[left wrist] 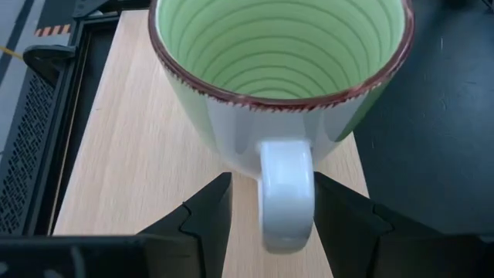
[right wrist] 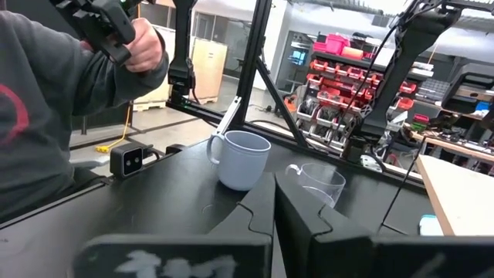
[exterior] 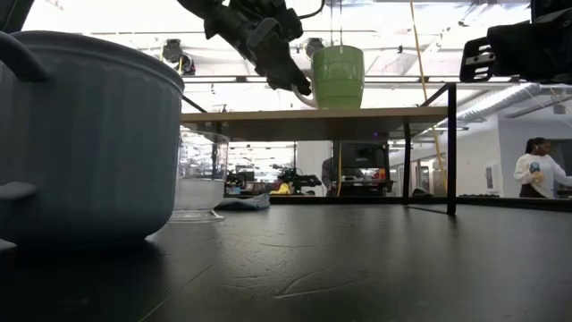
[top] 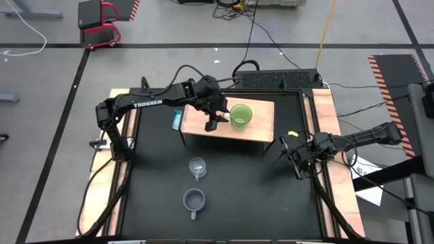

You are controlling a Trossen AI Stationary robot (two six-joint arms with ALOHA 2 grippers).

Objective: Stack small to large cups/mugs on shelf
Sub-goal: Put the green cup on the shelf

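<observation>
My left gripper needs to close on the handle now, because the white handle (top: pixel 226 116) (left wrist: pixel 286 197) is between both fingers.
The lime-green mug (top: pixel 241 116) stands upright on its base on the tan shelf (top: pixel 261 125), its white handle toward my left gripper. My left gripper (top: pixel 215 122) is open over the shelf, and in the left wrist view (left wrist: pixel 272 202) its fingers stand on either side of the handle (left wrist: pixel 287 193). The clear glass cup (top: pixel 197 167) and the grey-blue mug (top: pixel 194 199) stand on the black tabletop nearer the front; both show in the right wrist view, the mug (right wrist: pixel 241 158) and the glass (right wrist: pixel 320 181). My right gripper (top: pixel 295 157) is shut and empty at the table's right side. My left gripper comes slanting down at the green mug's handle (left wrist: pixel 287 224), one finger on each side. A gap shows beside one finger (left wrist: pixel 208 212). The other finger (left wrist: pixel 340 208) is close against the handle, and I cannot tell whether it touches. The mug stands on the shelf.
A small teal object (top: pixel 177 120) lies by the shelf's left end. The shelf's dark legs (exterior: pixel 451 152) stand on the tabletop. A person (right wrist: pixel 46 116) is beyond the table's front side. Bare black tabletop (top: pixel 258 196) lies right of the two cups.
</observation>
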